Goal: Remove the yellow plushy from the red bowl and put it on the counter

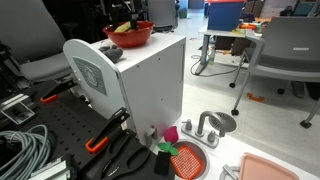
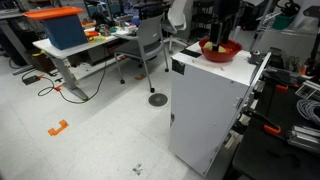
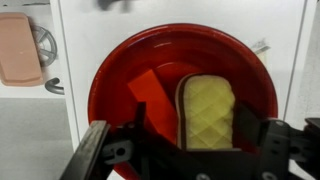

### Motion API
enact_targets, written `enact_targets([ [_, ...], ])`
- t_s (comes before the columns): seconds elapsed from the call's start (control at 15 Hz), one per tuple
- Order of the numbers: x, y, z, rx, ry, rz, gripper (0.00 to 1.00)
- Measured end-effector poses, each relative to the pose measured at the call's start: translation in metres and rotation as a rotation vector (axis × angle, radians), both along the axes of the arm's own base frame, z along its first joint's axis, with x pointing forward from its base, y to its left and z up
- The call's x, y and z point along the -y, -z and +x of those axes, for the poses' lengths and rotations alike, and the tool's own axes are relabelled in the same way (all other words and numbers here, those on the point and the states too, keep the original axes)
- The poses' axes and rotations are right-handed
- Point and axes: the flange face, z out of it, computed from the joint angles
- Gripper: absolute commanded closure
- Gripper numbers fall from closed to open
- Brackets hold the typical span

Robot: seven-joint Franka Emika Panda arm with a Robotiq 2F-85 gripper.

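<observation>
My fingers reach inside the red bowl's rim around the plushy, so my gripper should close on it.
The red bowl (image 3: 115,70) fills the wrist view, seen from straight above. In it lies the yellow plushy (image 3: 207,112), quilted, with a brownish edge. My gripper (image 3: 193,112) is open and reaches down into the bowl, one finger on each side of the plushy, with a gap showing on the left. In both exterior views the bowl (image 1: 133,38) (image 2: 221,50) stands on top of a tall white cabinet (image 1: 140,90) (image 2: 205,105), with the arm coming down over it. The counter (image 1: 222,148) lies low beside the cabinet.
An orange-red flat piece (image 3: 153,92) also lies in the bowl, left of the plushy. On the counter are a faucet (image 1: 205,128), a round metal basin (image 1: 219,122), a salmon-pink tray (image 1: 280,168) (image 3: 18,48) and a rectangular red-orange mesh piece (image 1: 187,160). Clamps and cables lie on the black table.
</observation>
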Motion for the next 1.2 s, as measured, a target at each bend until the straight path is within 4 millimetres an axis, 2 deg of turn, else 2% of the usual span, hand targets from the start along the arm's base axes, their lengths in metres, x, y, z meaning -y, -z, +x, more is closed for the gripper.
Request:
enact_targets([
  [0.2, 0.0, -0.0004, 0.0005, 0.001, 0.0, 0.0, 0.66],
  [0.53, -0.0002, -0.0022, 0.002, 0.006, 0.0, 0.0, 0.99],
  [1.2, -0.0004, -0.0037, 0.0029, 0.009, -0.002, -0.001, 0.98],
])
